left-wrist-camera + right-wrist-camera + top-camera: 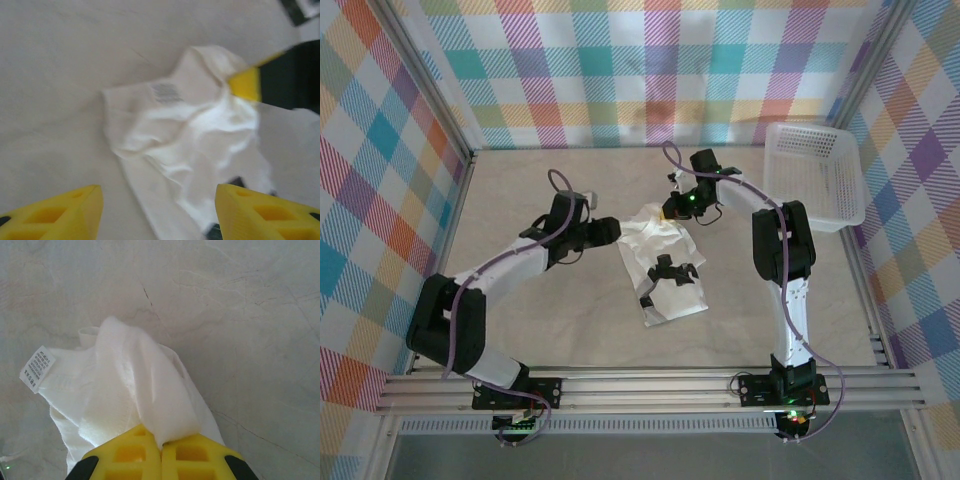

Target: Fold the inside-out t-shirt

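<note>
I need to grab the white cloth next with my left gripper by its far corner (626, 231) (118, 104) beside the care label, opposite my right gripper, to fold it.
The t-shirt (655, 262), its printed side showing, lies bunched in the middle of the table, white, with dark patches on its near half. My right gripper (161, 445) is shut on a raised fold of the t-shirt (150, 390) at its far edge, and it sits at the cloth's far end in the top view (677, 207). A small care label (37, 367) hangs at the left. My left gripper (159, 212) is open above the t-shirt (190, 130), its yellow fingers (55, 215) wide apart and holding nothing. From above, the left gripper (611, 231) is at the shirt's left far corner.
A white plastic mesh basket (815, 170) stands at the back right corner, against the checked wall. Bare beige tabletop (530, 330) surrounds the shirt. The right arm's yellow finger (245, 82) shows at the far side of the cloth in the left wrist view.
</note>
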You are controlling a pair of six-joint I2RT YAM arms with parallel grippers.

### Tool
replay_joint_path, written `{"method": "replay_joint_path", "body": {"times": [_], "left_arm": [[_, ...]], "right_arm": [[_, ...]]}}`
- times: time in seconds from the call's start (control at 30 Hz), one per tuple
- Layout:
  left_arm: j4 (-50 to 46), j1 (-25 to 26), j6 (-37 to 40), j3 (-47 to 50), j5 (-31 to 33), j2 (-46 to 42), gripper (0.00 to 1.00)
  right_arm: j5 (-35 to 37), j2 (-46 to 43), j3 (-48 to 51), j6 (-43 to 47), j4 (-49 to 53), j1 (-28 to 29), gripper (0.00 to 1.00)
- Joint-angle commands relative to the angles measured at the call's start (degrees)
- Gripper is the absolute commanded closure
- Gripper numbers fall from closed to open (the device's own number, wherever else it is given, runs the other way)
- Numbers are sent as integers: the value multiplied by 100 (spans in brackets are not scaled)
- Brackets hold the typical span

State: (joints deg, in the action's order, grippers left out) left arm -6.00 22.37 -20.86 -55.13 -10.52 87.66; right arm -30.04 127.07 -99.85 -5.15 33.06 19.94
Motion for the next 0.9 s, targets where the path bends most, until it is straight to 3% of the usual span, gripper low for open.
{"method": "replay_joint_path", "body": {"times": [0.0,0.3,0.6,0.87], "left_arm": [[-312,-136,1105,-275,63,603,39],[779,-128,1742,-595,-724,1782,38],[898,155,1731,-1388,-738,2636,38],[577,258,1598,-1681,-862,3160,60]], "right_arm": [[-239,33,-164,110,110,18,100],[-219,109,-315,211,311,18,100],[-270,168,-324,233,361,16,100],[-243,138,-306,236,394,10,100]]}}
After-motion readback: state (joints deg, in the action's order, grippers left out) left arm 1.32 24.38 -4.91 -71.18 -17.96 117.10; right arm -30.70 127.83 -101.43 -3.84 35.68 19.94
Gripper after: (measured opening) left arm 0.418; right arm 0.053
